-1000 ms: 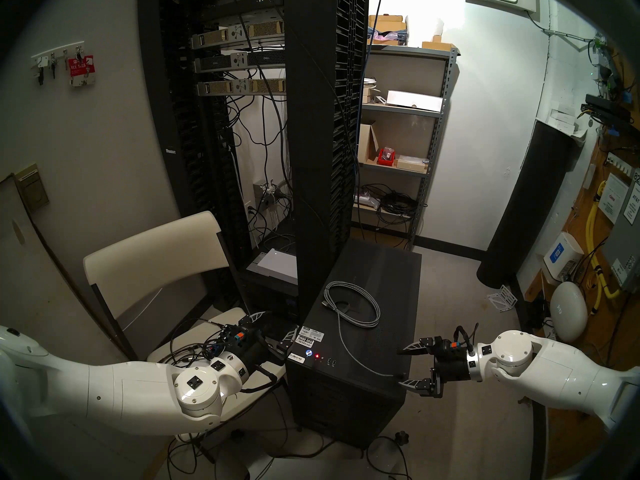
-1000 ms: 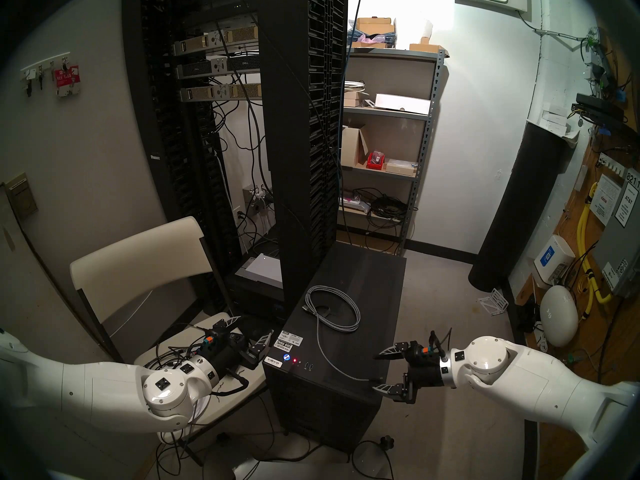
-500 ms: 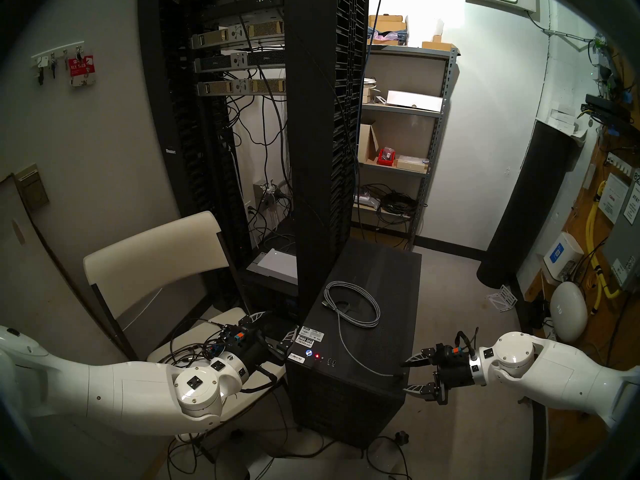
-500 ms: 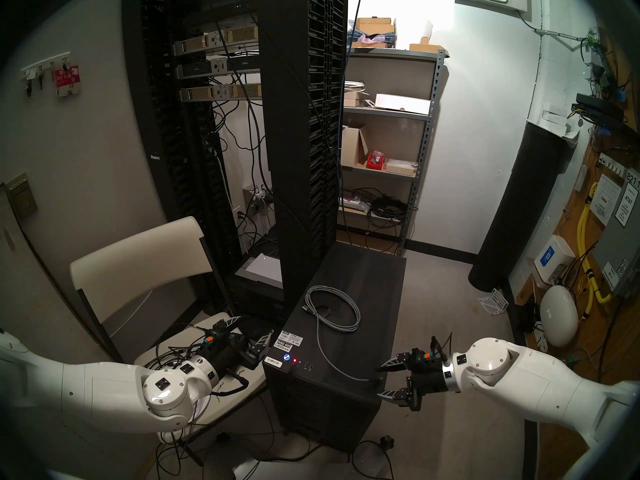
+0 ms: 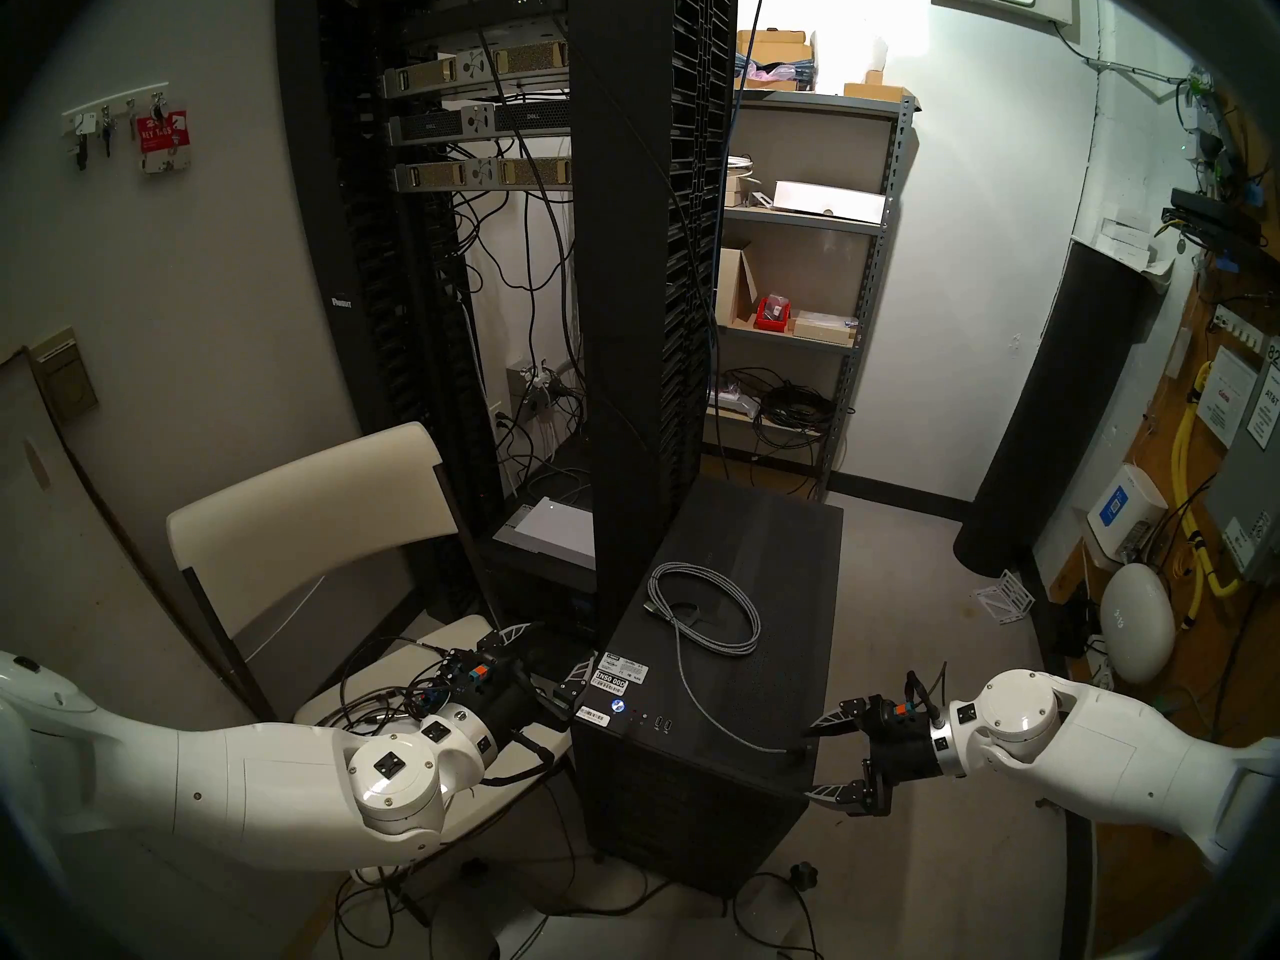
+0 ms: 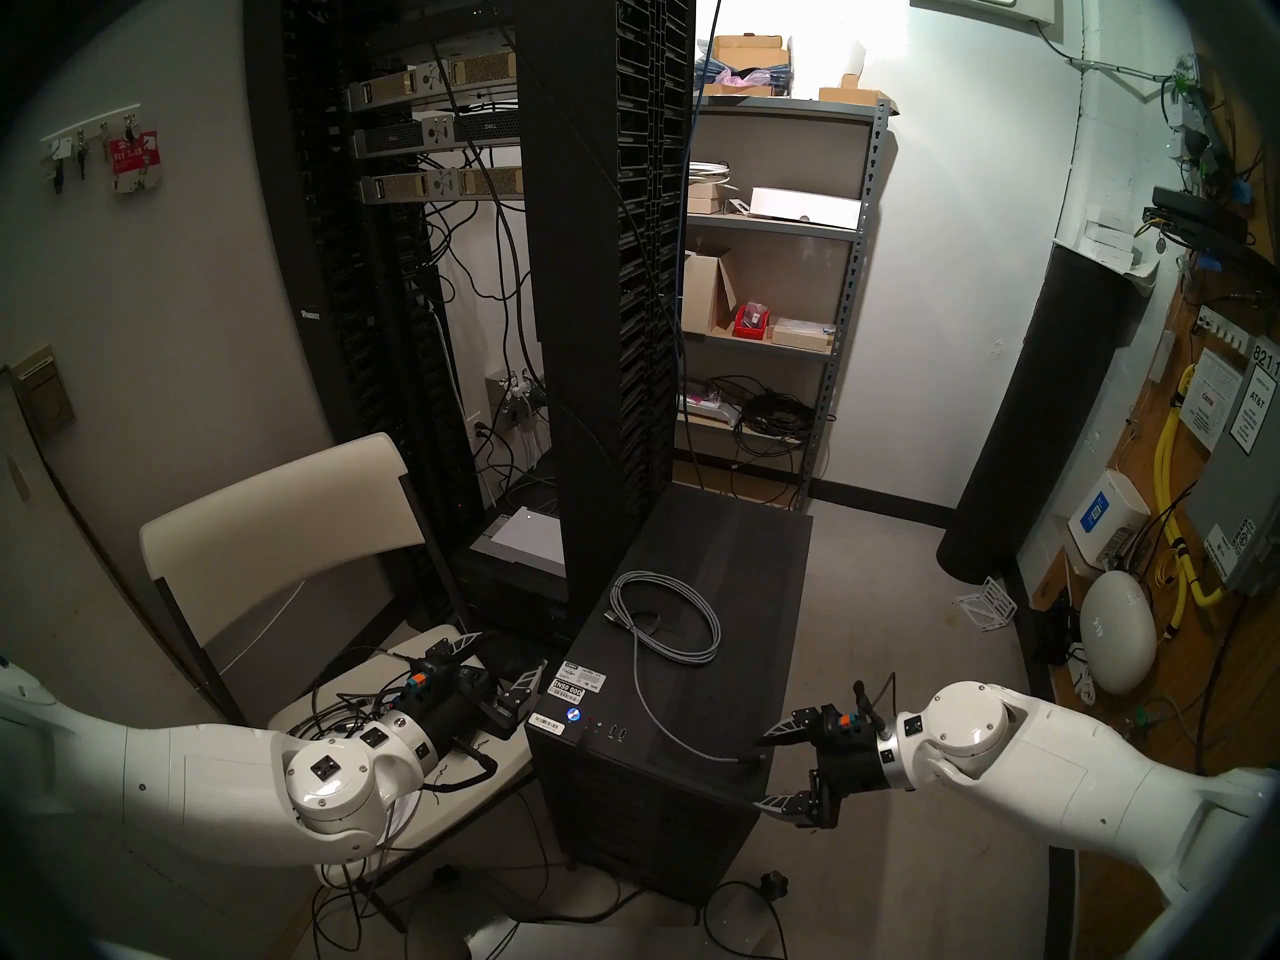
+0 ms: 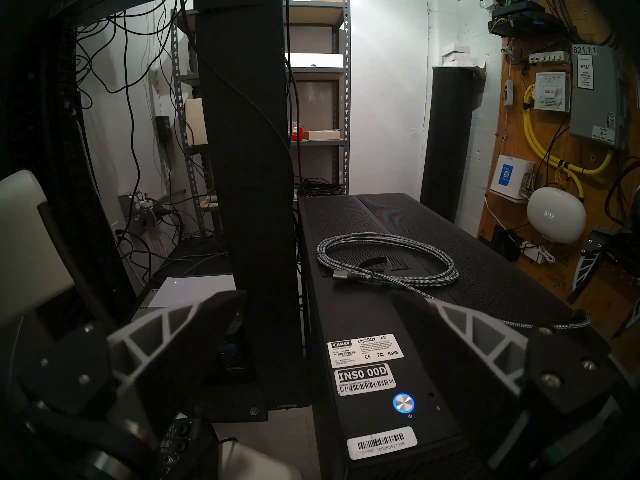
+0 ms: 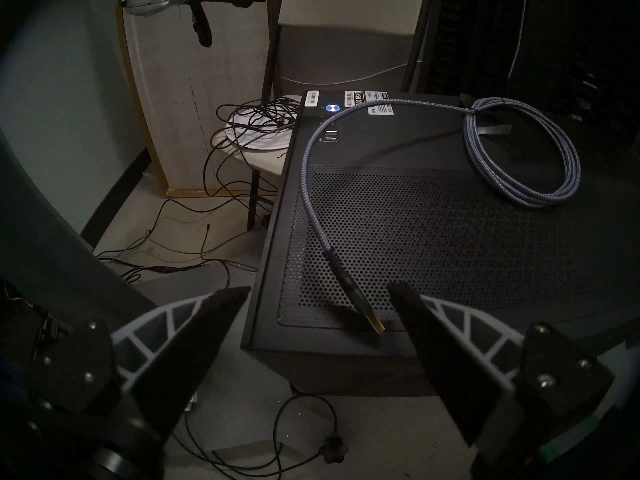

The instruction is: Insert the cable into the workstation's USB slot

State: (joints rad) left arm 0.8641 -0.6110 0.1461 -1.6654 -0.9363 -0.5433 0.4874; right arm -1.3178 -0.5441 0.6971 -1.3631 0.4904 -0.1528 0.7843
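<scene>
I should grab the cable by its gold tip with my right gripper next, so I can lift the loose plug (image 8: pixel 349 285) off the top of the workstation.
The workstation (image 5: pixel 692 785) is a black tower with white stickers, a blue round light (image 7: pixel 403 403) and two USB slots (image 8: pixel 330 136) at the front of its top. The grey braided cable (image 5: pixel 706 612) lies coiled on that top. Its tail runs to the front right corner, where the dark plug (image 8: pixel 356 295) with a gold tip rests on the mesh. My right gripper (image 5: pixel 809 761) is open at that corner. The plug lies between its fingers, close to one fingertip (image 8: pixel 401 295), untouched. My left gripper (image 5: pixel 554 650) is open beside the tower's left edge, holding nothing.
A tall black server rack (image 5: pixel 651 314) rises just behind the tower. On the left, a white folding chair (image 5: pixel 305 515) carries tangled black wires (image 5: pixel 374 695). A metal shelf (image 5: pixel 796 280), a black roll (image 5: pixel 1053 411) and yellow cables (image 5: pixel 1184 453) line the back and right walls.
My right gripper has dropped lower at the tower's front right corner and its fingers have stayed about as wide open around the plug. The left arm and the cable have not moved.
</scene>
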